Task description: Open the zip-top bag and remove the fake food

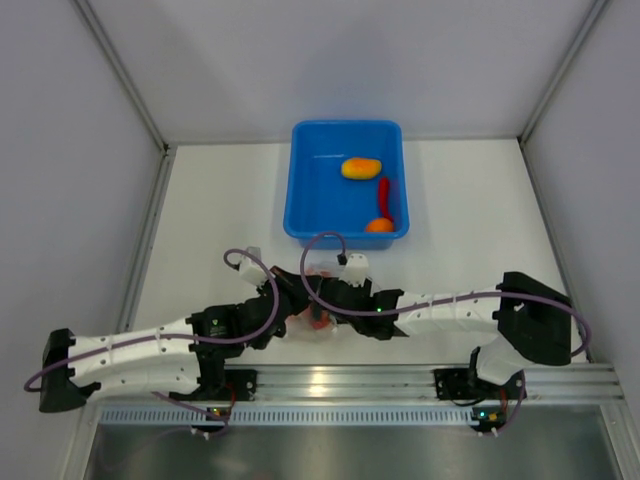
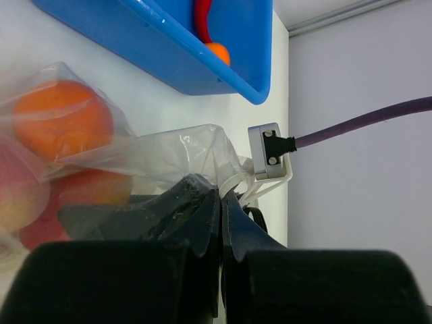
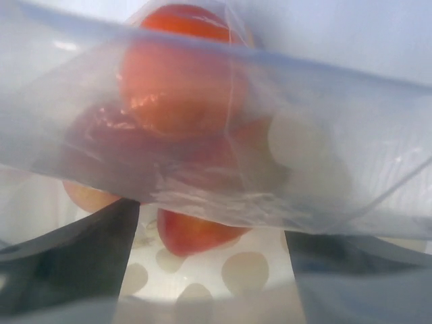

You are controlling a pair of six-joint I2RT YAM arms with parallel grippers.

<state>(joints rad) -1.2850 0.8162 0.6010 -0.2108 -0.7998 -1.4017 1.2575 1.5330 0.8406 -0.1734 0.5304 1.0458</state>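
Note:
My right gripper picks up the reddish fruit across its sides next, so that the reddish fruit (image 1: 318, 319) (image 3: 205, 205) comes out lengthwise through the zip-top bag's opening.
The zip-top bag (image 1: 318, 312) lies on the table between my two grippers, clear plastic with white dots. My left gripper (image 2: 221, 197) is shut on a bunched edge of the bag (image 2: 182, 152). Fake food shows through the film: an orange fruit (image 2: 64, 118), a pink one (image 2: 19, 199) and a reddish one (image 2: 94, 189). My right gripper (image 3: 206, 270) is open at the bag's mouth, its fingers (image 3: 67, 250) wide apart, with a band of film (image 3: 283, 162) across the view. Ahead of it lie an orange-red fruit (image 3: 182, 74) and a red one (image 3: 196, 233). The bag's white-dotted film shows between its fingers.
A blue tub (image 1: 300, 205) stands just beyond the bag, holding a yellow-orange piece (image 1: 361, 168), a red chili (image 1: 385, 195) and an orange piece (image 1: 379, 226). The right arm's grey camera box (image 2: 268, 152) with its purple cable is close to my left fingers. Grey walls enclose the table.

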